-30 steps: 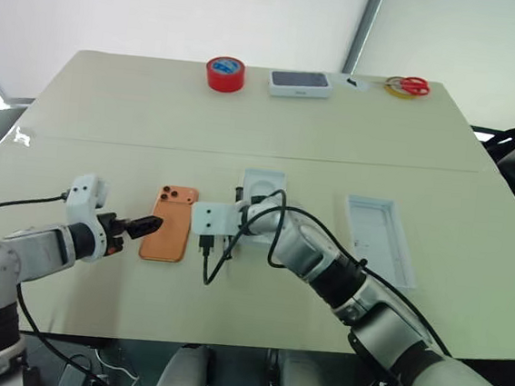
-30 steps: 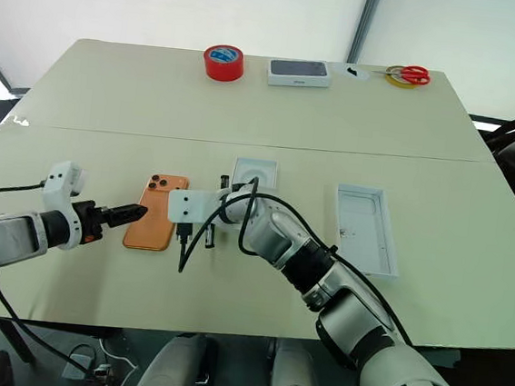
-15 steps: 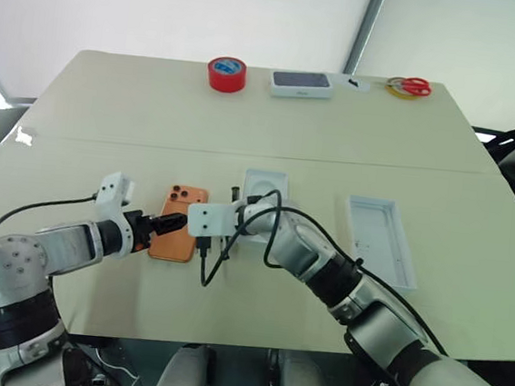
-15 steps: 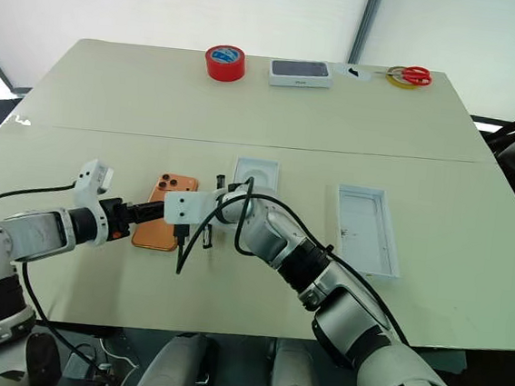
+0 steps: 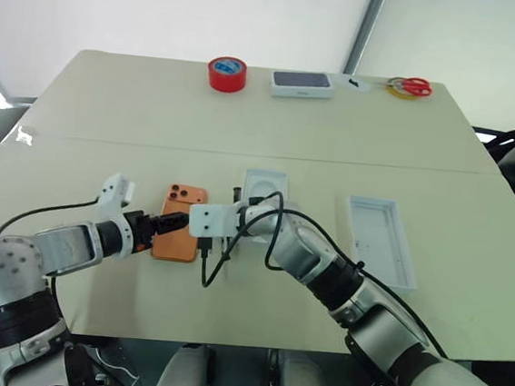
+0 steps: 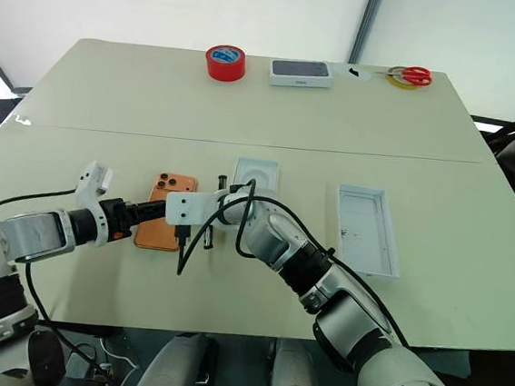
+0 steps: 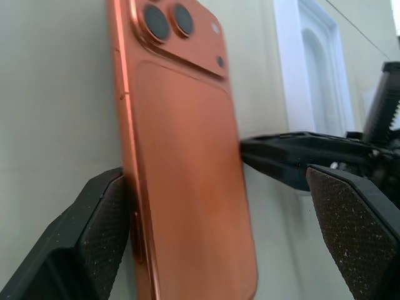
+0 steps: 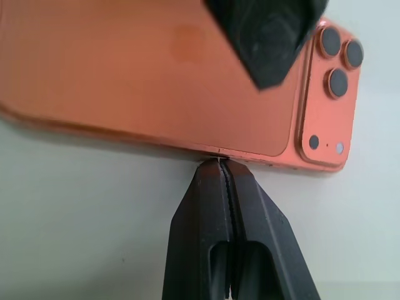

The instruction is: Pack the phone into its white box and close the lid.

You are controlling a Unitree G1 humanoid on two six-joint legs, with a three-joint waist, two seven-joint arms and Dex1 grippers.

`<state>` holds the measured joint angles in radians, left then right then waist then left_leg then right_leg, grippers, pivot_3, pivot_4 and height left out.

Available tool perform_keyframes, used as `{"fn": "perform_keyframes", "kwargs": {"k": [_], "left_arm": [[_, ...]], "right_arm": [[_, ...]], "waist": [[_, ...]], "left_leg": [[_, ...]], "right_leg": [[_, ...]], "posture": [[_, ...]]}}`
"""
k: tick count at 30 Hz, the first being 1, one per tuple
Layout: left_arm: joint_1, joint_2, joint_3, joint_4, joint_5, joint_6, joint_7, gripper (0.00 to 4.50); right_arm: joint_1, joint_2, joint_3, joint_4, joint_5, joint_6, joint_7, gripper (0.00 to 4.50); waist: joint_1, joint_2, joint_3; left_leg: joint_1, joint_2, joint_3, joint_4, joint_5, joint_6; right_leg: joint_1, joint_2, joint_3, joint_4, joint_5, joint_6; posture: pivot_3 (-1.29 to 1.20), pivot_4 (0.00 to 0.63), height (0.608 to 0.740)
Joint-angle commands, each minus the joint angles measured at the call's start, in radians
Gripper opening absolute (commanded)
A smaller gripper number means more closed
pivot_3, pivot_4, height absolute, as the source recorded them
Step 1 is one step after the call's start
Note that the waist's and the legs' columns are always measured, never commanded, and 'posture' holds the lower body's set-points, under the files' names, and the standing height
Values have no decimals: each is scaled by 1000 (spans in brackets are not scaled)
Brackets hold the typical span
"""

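My left fingers are on either side of the phone's long edge (image 7: 139, 187). My left gripper should close now. Closing now would hold the phone.
The orange phone (image 5: 180, 224) lies flat, back up, on the table in front of me. My left gripper (image 5: 165, 222) is open, one finger above the phone's back; the other touches the phone's left long edge. My right gripper (image 8: 220, 164) is shut, its tips pressed against the opposite long edge of the phone (image 8: 125, 81). The white box (image 5: 381, 241) lies open and empty to the right, apart from both grippers.
A flat white tray (image 5: 264, 186) with an oval recess sits just behind my right wrist. At the far edge are a red tape roll (image 5: 225, 72), a small white box with a dark phone picture (image 5: 300, 84) and red-handled scissors (image 5: 406, 85).
My left gripper moved right and its open fingers are now one at the phone's left long edge and one over its back. The phone shifted slightly right against the right gripper's tips. The right arm stayed put.
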<state>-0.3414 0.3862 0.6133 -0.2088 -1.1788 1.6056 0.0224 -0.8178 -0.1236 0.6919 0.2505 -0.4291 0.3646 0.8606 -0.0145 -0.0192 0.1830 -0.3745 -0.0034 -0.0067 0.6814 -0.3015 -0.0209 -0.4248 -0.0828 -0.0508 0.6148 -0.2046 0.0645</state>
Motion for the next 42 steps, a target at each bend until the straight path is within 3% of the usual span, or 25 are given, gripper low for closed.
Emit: {"fn": "perform_keyframes", "kwargs": {"k": [1,9,12,16,24,27,29,36,42], "left_arm": [[-18,24,8,11,-89,9,3,4425],[-28,56,44,57,-104,-8,44,4425],[-29,60,52,63,-121,-7,53,3570],[-19,68,49,67,-125,4,58,1696],[-6,54,67,91,-178,-17,106,1696],[2,54,65,100,-216,-34,136,899],[15,60,57,107,-256,-53,159,18],[31,94,14,140,-498,-230,307,18],[-61,72,-135,116,-730,-476,483,18]], "right_arm": [[14,8,12,-23,-5,3,7,10],[25,4,14,-37,-11,9,10,10],[28,4,13,-41,-15,12,11,0],[31,6,11,-41,-19,12,11,0],[28,-8,-11,-69,-15,26,15,0],[20,-21,-31,-98,-10,40,16,0],[11,-33,-61,-137,0,65,20,0],[14,-109,-218,-350,99,166,63,0],[111,-257,-450,-528,287,270,137,0]], "waist": [[-2,0,0],[-2,0,0],[-3,0,0],[-2,0,0],[-2,0,0],[0,0,0],[0,-1,0],[1,-2,2],[28,-3,4]], "left_leg": [[0,0,0,0,0,0],[0,0,0,-2,0,0],[0,0,0,-2,0,0],[0,0,0,-2,0,0],[-1,0,0,-2,0,0],[-1,0,0,-2,0,0],[-1,0,0,-2,0,0],[-2,1,-1,-3,0,-1],[-7,-1,-3,-3,0,0]], "right_leg": [[0,0,0,0,0,0],[-1,0,0,0,0,0],[-1,0,0,0,0,0],[-1,0,0,-1,0,0],[-1,0,0,-1,0,0],[-2,-1,0,-1,0,0],[-2,-1,0,-1,0,0],[-2,-1,0,-2,0,0],[-4,-5,-3,-4,0,1]], "posture": [[0,150,740],[0,150,740],[0,150,740],[0,150,740],[0,150,740],[0,150,740],[0,150,740],[0,150,740],[0,150,740]]}}
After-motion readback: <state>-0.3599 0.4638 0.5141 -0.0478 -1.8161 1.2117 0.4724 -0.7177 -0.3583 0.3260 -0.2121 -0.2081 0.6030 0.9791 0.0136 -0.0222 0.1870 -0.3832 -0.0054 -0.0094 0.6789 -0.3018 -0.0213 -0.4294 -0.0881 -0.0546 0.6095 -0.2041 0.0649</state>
